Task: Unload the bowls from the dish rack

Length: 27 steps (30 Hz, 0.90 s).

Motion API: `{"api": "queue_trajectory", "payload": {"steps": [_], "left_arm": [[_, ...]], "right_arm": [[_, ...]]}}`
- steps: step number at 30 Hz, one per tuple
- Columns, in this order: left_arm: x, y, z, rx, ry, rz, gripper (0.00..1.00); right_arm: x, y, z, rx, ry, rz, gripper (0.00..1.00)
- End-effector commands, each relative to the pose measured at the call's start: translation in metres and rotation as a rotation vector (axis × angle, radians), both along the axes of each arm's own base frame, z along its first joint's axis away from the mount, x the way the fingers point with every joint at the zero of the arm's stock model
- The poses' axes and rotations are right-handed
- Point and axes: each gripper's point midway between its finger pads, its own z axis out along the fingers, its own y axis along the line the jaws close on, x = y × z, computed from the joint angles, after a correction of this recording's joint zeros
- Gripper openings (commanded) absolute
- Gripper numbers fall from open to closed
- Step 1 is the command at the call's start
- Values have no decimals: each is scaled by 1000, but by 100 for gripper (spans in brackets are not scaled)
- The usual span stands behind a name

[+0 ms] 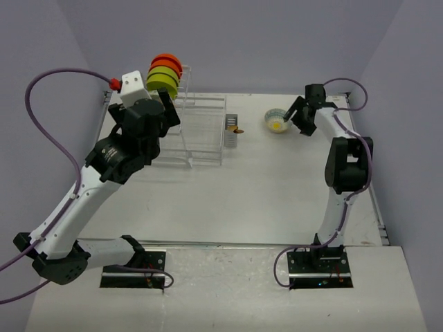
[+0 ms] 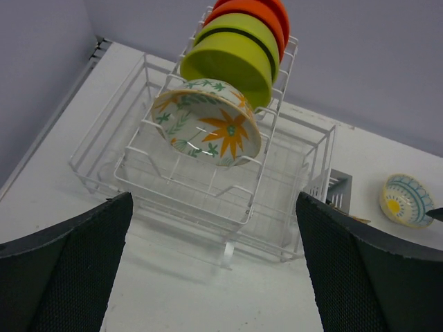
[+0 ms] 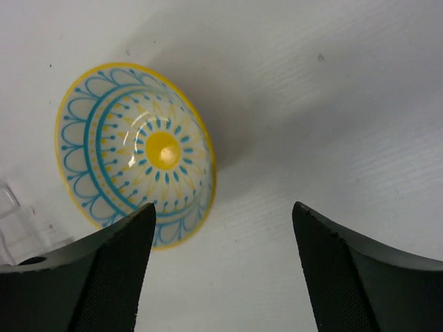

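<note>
My left gripper grips the orange-flower bowl by one side of its rim next, which leaves the bowl's opposite rim free to hand over to my right gripper.
The white wire dish rack (image 2: 208,190) stands at the table's back left (image 1: 204,135). Its upright tower holds orange-red bowls (image 2: 266,10), lime-green bowls (image 2: 232,59) and, at the front, a cream bowl with an orange flower pattern (image 2: 211,130). In the top view I see the orange-red (image 1: 168,62) and lime-green bowls (image 1: 163,79). My left gripper (image 1: 168,111) is open and empty (image 2: 214,283), hovering in front of the rack, apart from the bowls. A cream bowl with a blue and yellow pattern (image 3: 135,155) lies on the table (image 1: 277,122). My right gripper (image 1: 299,114) is open just beside it (image 3: 221,277).
A small grey cutlery caddy (image 1: 231,131) hangs on the rack's right end (image 2: 336,190). The rack's low tray holds nothing. The back wall rises right behind the rack. The patterned bowl on the table also shows in the left wrist view (image 2: 407,200).
</note>
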Motion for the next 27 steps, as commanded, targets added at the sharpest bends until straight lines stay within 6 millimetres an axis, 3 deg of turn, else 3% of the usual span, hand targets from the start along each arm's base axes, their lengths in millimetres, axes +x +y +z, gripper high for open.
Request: {"api": "queue_trajectory", "payload": {"steps": [1,2,4,5,6,7,8,9,10,11,12,13,14,15,17,19,24,27], "left_arm": [[23,-10,31,-178,-87,-78,100],[26,-9,35,-209,-102,-77,100],[32,-6,45,-295,-148,-86,100],[35,-5,47,-327,-156,-91,100],[37,-9,48,-402,-167,-103,100],[42,-5,48,-432,-179,-97,100],[46,-4,48,-466,-189,-102,100],[50,-15,49,-554,-189,-146,100],[58,-6,41,-593,-177,-129,100],[63,-8,38,-636,-169,-148,100],[65,-15,35,-725,-150,-172,99],[69,-9,21,-762,-131,-141,99],[71,-9,28,-832,-177,-146,99],[75,-6,11,-857,-162,-117,98],[79,-4,20,-900,-233,-123,98],[83,0,17,-903,-243,-101,98],[102,5,1,-933,-250,-50,95],[114,9,-13,-939,-258,-19,92]], "right_arm": [[-14,-10,99,-38,-201,-28,82],[-26,-10,138,-41,-280,-19,93],[-49,-3,155,-19,-329,17,99],[-67,2,203,1,-465,40,99],[-89,15,187,54,-449,99,99],[-102,23,198,95,-494,124,99],[-126,31,235,128,-618,159,99],[-148,50,212,209,-586,239,99],[-162,59,217,263,-617,266,99],[-185,66,243,293,-724,312,99],[-202,77,221,349,-693,359,99],[-212,80,222,380,-712,363,99],[-229,82,221,390,-739,373,99],[-238,85,221,406,-747,393,99],[-252,88,216,414,-747,412,99],[-267,89,218,402,-765,443,99],[-287,88,199,393,-748,445,99],[-298,90,201,395,-763,457,99]]}}
